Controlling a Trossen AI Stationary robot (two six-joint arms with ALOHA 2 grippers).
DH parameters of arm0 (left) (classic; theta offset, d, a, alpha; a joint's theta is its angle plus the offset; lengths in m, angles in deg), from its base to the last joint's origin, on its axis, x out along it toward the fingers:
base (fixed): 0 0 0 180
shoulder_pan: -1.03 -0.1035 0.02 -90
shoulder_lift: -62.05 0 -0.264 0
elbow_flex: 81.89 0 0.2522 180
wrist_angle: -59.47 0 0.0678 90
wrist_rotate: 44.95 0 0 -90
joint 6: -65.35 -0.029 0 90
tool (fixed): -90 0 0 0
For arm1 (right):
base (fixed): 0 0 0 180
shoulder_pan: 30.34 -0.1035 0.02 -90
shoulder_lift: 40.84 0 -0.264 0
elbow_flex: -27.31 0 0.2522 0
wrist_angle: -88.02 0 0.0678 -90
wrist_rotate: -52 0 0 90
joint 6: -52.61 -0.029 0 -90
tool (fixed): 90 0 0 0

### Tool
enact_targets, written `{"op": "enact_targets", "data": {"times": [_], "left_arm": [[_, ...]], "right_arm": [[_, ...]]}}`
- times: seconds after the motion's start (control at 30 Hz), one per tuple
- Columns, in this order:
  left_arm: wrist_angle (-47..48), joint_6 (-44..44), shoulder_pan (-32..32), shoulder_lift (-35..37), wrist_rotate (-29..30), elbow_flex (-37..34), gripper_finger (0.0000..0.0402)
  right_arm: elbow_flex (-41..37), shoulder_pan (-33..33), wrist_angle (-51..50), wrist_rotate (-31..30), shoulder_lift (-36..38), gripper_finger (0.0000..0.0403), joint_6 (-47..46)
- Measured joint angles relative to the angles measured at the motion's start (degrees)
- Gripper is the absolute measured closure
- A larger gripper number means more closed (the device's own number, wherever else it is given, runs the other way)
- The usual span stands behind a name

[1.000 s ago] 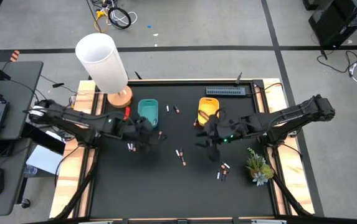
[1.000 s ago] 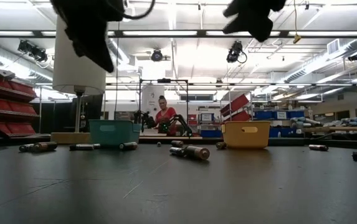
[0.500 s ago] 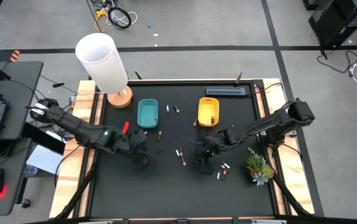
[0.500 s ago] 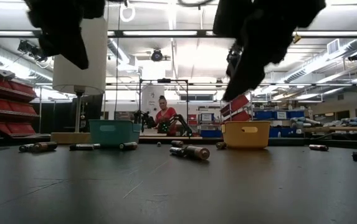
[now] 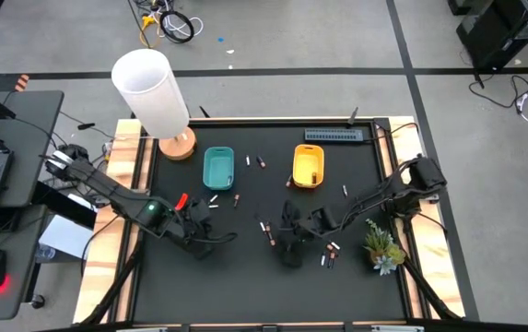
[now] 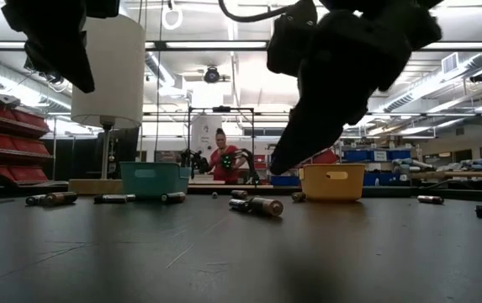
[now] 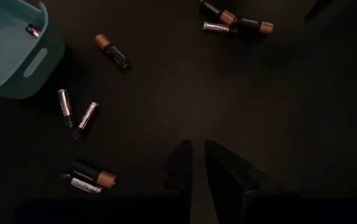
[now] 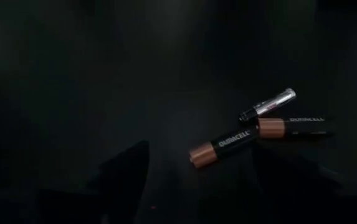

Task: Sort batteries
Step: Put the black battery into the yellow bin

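The dark battery has to be sorted into the yellow tray (image 5: 308, 166). My right gripper will grab the battery by its copper end (image 5: 273, 242) next.
Batteries lie scattered on the black table (image 5: 245, 286). Three of them, two dark with copper ends and one silver, lie together mid-table (image 5: 266, 231) (image 8: 228, 144) (image 6: 257, 204). My right gripper (image 5: 287, 247) (image 8: 206, 183) hangs low just to their right, open, fingers slanting down toward them and touching nothing. My left gripper (image 5: 205, 243) (image 7: 195, 155) hovers over bare table near the front left, shut and empty. A teal tray (image 5: 218, 168) and a yellow tray (image 5: 308, 166) stand farther back; the teal tray (image 7: 7, 56) holds one battery (image 7: 33, 29).
More batteries lie near the teal tray (image 5: 225, 198), between the trays (image 5: 255, 162) and at the right front (image 5: 329, 254). A white lamp (image 5: 150, 92) stands at the far left corner, a small plant (image 5: 383, 247) at the right edge, and a grey strip (image 5: 337, 136) at the far edge.
My right gripper has come down from beside the yellow tray toward the near edge and the mid-table batteries. My left gripper has moved from beside the teal tray toward the near edge. No battery has moved.
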Motion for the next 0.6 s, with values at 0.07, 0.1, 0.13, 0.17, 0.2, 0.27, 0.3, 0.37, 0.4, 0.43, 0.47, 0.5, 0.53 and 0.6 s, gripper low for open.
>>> {"op": "enact_targets", "data": {"times": [0.07,0.1,0.13,0.17,0.2,0.27,0.3,0.37,0.4,0.43,0.47,0.5,0.53,0.6], "left_arm": [[0.8,0.0,0.0,0.0,0.0,0.0,0.0347],[1.0,-0.1,0.0,0.0,0.0,0.0,0.0347],[1.1,-0.4,0.0,0.0,0.1,0.0,0.0347],[0.9,-1.0,0.0,0.0,0.1,0.0,0.0347],[0.9,-1.4,0.0,0.0,0.0,0.0,0.0347],[1.1,-1.5,0.0,0.0,0.0,0.0,0.0347],[1.1,-1.5,0.0,0.0,0.0,0.0,0.0347],[1.1,-1.5,0.0,0.0,0.0,0.0,0.0347],[1.1,-1.5,0.0,0.0,0.0,0.0,0.0347],[1.1,-1.5,0.0,0.0,0.0,0.0,0.0347],[1.1,-1.5,0.0,0.0,0.0,0.0,0.0347],[1.0,-1.6,0.0,0.0,0.0,0.0,0.0347],[1.1,-1.7,0.0,0.0,0.0,0.0,0.0347],[1.0,-2.0,0.0,0.0,0.0,0.0,0.0347]], "right_arm": [[0.0,-0.8,1.2,-2.6,-1.0,0.0116,-1.1],[0.0,-1.0,1.7,-2.9,-1.4,0.0119,-2.2],[0.0,-1.1,2.7,-3.0,-2.0,0.012,-3.2],[0.0,-1.2,3.5,-3.2,-2.5,0.0122,-4.3],[0.0,-1.3,4.3,-3.9,-3.0,0.0124,-4.8],[0.0,-1.6,5.1,-6.4,-3.9,0.0127,-6.1],[0.0,-1.8,5.1,-7.8,-4.3,0.0128,-6.6],[0.0,-1.9,5.1,-10.0,-4.7,0.0131,-8.0],[0.0,-1.9,5.1,-10.8,-4.7,0.0132,-8.7],[0.0,-1.9,5.4,-11.5,-4.7,0.0133,-9.2],[0.0,-1.9,5.6,-12.3,-4.7,0.0134,-9.4],[0.0,-1.9,5.6,-13.0,-4.7,0.0136,-9.4],[0.0,-1.9,5.7,-13.5,-4.7,0.0137,-9.2],[-0.3,-2.0,7.0,-14.3,-4.7,0.014,-9.2]]}}
